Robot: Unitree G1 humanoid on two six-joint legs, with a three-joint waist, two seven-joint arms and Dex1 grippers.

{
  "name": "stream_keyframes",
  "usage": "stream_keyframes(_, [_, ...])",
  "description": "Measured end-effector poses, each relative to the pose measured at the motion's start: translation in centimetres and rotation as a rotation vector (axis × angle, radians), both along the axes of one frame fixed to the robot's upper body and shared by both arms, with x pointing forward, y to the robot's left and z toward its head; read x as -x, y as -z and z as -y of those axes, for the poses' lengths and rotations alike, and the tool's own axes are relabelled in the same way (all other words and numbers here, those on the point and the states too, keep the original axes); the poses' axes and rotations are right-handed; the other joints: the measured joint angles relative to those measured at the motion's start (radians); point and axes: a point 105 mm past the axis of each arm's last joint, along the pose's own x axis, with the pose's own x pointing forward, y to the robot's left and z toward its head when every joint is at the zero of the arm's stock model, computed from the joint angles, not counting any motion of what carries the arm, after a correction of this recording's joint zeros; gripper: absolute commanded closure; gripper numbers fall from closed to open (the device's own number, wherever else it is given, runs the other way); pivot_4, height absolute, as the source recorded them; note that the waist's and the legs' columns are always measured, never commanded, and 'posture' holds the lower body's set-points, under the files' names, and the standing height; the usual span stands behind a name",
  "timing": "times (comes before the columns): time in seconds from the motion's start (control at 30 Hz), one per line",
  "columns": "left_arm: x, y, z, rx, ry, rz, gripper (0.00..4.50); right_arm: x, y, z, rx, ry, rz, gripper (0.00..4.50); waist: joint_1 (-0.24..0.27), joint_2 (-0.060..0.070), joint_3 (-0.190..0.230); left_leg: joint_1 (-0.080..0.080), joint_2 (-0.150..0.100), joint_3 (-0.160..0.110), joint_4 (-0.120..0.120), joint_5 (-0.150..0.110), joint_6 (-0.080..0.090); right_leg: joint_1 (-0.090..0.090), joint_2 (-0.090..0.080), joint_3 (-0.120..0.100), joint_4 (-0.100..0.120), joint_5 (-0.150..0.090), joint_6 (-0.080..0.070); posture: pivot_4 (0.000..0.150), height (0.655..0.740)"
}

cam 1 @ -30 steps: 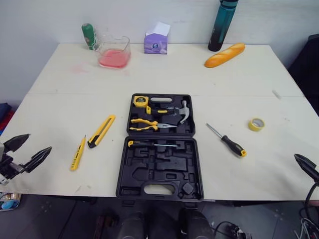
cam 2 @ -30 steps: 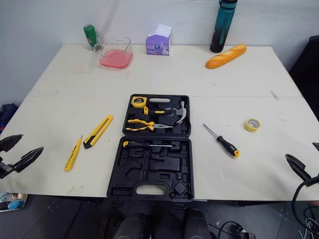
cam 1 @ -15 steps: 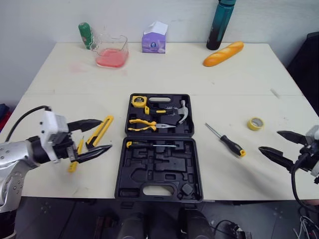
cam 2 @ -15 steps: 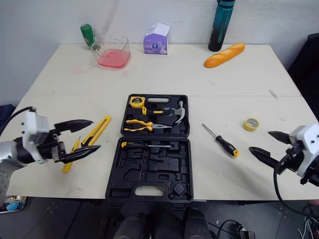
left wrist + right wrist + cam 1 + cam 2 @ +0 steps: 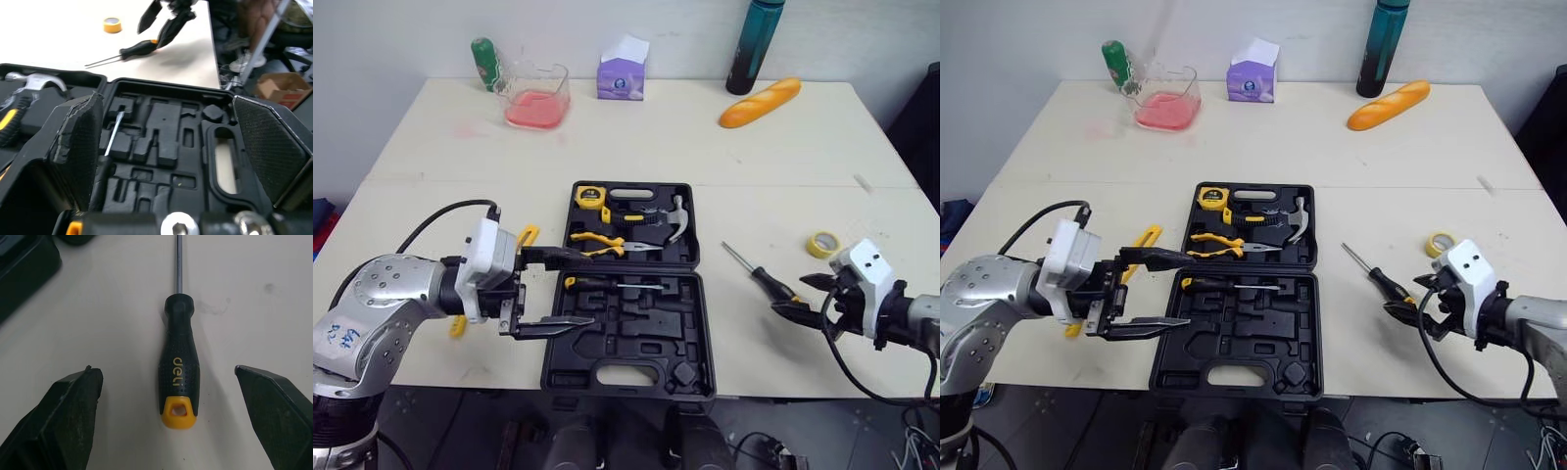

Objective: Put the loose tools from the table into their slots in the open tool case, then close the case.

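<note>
The loose screwdriver has to go into its slot in the open tool case, so the right gripper will next grab it by its black-and-yellow handle.
The black tool case lies open mid-table, holding a tape measure, pliers, a hammer and a thin screwdriver. My left gripper hangs open over the case's left side, its fingers spread above the moulded slots. A loose black-and-yellow screwdriver lies right of the case. My right gripper is open at its handle end, and the handle lies between the two fingers, untouched. The left arm partly hides a yellow utility knife and a small yellow tool.
A yellow tape roll lies just beyond the right gripper. Along the far edge stand a green bottle, a pink tub, a purple tissue box, a teal bottle and a bread loaf.
Both arms have swung inward. The left gripper went from beside the utility knife to over the case's left side. The right gripper closed in on the loose screwdriver's handle.
</note>
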Motion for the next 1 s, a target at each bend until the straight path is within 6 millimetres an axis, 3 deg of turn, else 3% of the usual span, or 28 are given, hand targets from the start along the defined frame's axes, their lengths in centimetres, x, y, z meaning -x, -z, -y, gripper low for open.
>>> stream_keyframes(0.23, [0.4, 0.1, 0.1, -0.012, 0.039, 0.001, 0.03, -0.8, 1.8, -0.4, -0.031, 0.013, -0.024, 0.00, 0.005, 0.000, 0.000, 0.001, 0.000, 0.001, 0.000, 0.001, -0.001, -0.001, 0.000, 0.002, 0.002, 0.000, 0.000, 0.150, 0.7400])
stream_keyframes(0.6, [0.4, 0.2, 0.5, 0.011, 0.046, 0.004, 0.03, -0.9, 2.2, -0.8, -0.016, 0.011, 0.005, 0.00, 0.006, 0.000, 0.000, 0.002, 0.000, 0.002, 0.000, 0.001, 0.000, -0.001, 0.000, 0.003, 0.004, 0.000, 0.000, 0.150, 0.7400])
stream_keyframes(0.7, [0.4, 0.4, 0.9, 0.015, 0.063, -0.001, 0.00, -0.9, 2.2, -0.8, 0.010, 0.013, 0.017, 0.86, 0.006, 0.000, 0.000, 0.002, 0.000, 0.002, 0.000, 0.001, 0.000, -0.001, 0.000, 0.003, 0.004, 0.000, 0.000, 0.150, 0.7400])
stream_keyframes(0.87, [0.5, 0.4, 0.9, 0.013, 0.071, 0.013, 0.00, -1.1, 2.3, -0.7, 0.019, 0.032, 0.035, 3.28, 0.005, -0.001, 0.000, 0.002, 0.000, 0.002, 0.000, 0.001, 0.000, -0.001, 0.000, 0.003, 0.004, 0.000, 0.000, 0.150, 0.7400])
stream_keyframes(0.9, [0.5, 0.4, 0.9, 0.013, 0.072, 0.016, 0.00, -1.1, 2.3, -0.8, 0.020, 0.030, 0.037, 3.54, 0.005, -0.001, 0.000, 0.002, 0.000, 0.002, 0.000, 0.001, 0.000, -0.001, 0.000, 0.004, 0.004, 0.000, 0.000, 0.150, 0.7400])
stream_keyframes(1.0, [0.5, 0.4, 0.9, 0.012, 0.073, 0.024, 0.00, -1.1, 2.3, -0.8, 0.027, 0.027, 0.047, 3.53, 0.005, -0.001, 0.000, 0.002, 0.000, 0.002, 0.001, 0.001, 0.000, -0.001, 0.000, 0.004, 0.004, 0.000, 0.000, 0.150, 0.7400])
